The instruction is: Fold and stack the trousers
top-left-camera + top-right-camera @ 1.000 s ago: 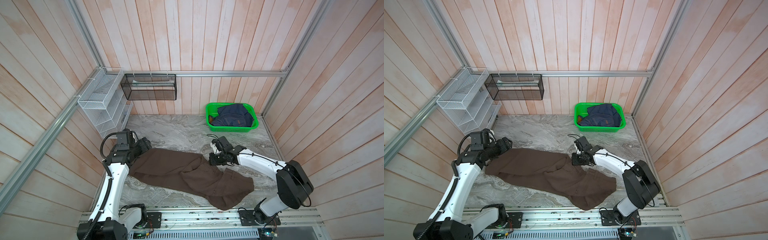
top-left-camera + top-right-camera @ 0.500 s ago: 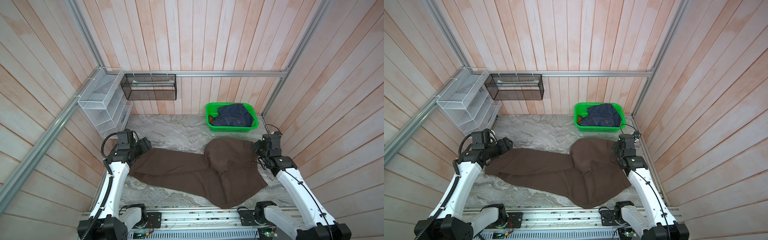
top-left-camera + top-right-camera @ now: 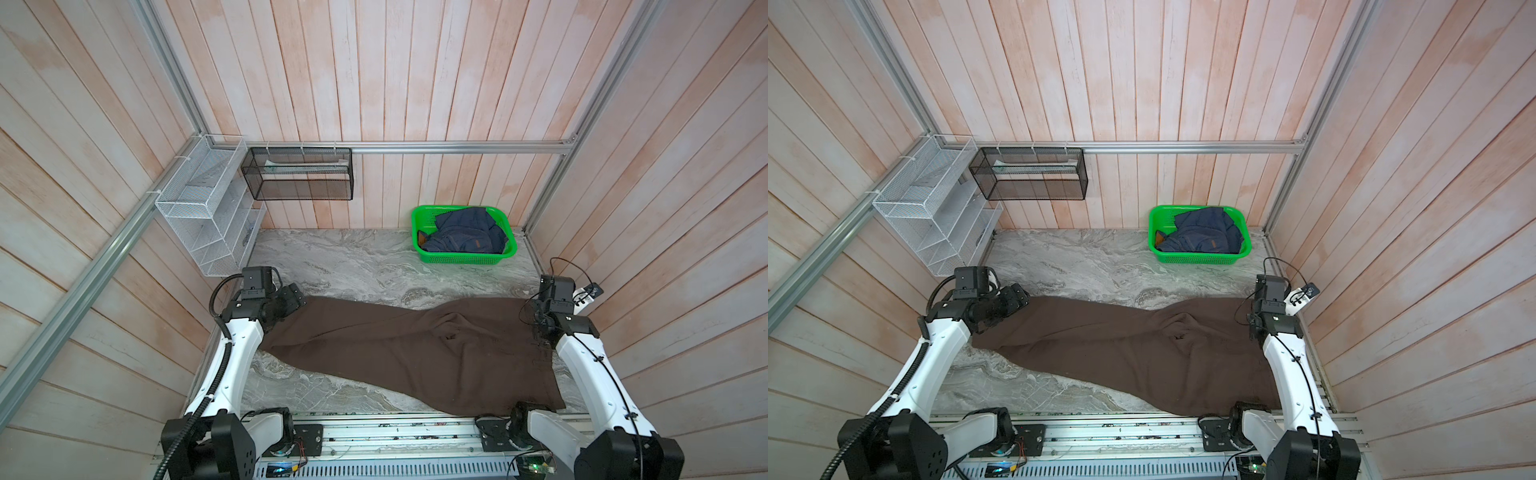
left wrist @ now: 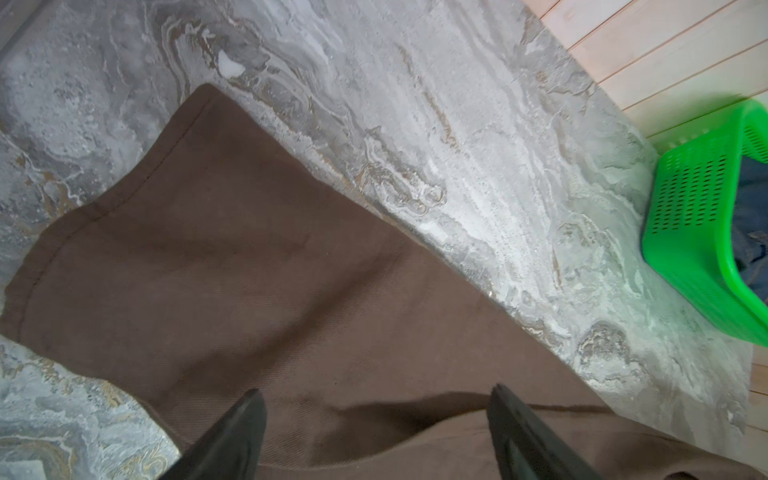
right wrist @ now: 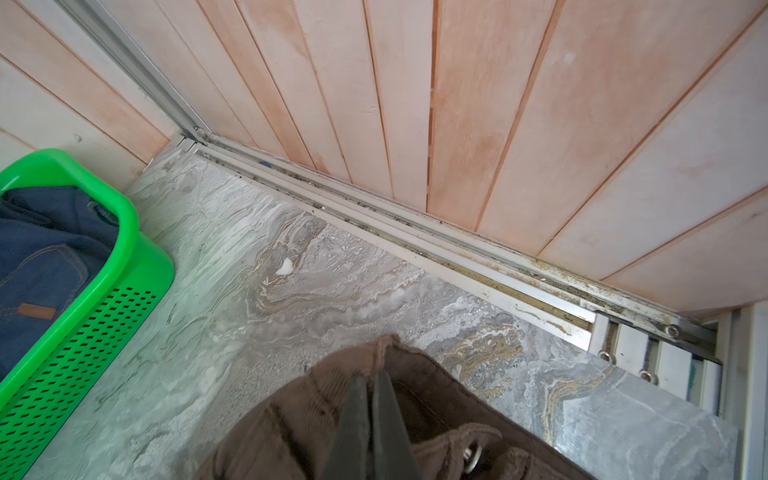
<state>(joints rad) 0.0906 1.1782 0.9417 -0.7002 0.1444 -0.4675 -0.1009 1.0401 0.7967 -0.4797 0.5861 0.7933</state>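
The left gripper should next pinch the leg's low fold (image 3: 326, 331) near the hem (image 3: 268, 345), opposite the waistband, to spread the trousers flat for folding.
The dark brown trousers (image 3: 395, 345) (image 3: 1121, 345) lie stretched across the marble table from left to right in both top views. Their hem end is at the left and their waist end at the right. My left gripper (image 3: 298, 298) (image 3: 1017, 301) hovers over the hem end, open. In the left wrist view its fingers (image 4: 376, 390) straddle a low fold of the leg (image 4: 249, 270) without touching it. My right gripper (image 3: 540, 318) (image 3: 1256, 318) is at the far right edge. In the right wrist view it (image 5: 368, 374) is shut on the bunched waistband (image 5: 291, 428) beside a metal button.
A green basket (image 3: 463, 259) (image 5: 124, 249) holding a navy denim garment (image 3: 465, 232) stands at the back right, close to the right gripper. A white wire rack (image 3: 208, 220) and a black mesh bin (image 3: 299, 174) hang on the left and back walls. Wooden walls enclose three sides.
My right gripper has swung from the table's middle to the far right with the waist end, and the trousers now lie flat and long. The left arm has moved only slightly.
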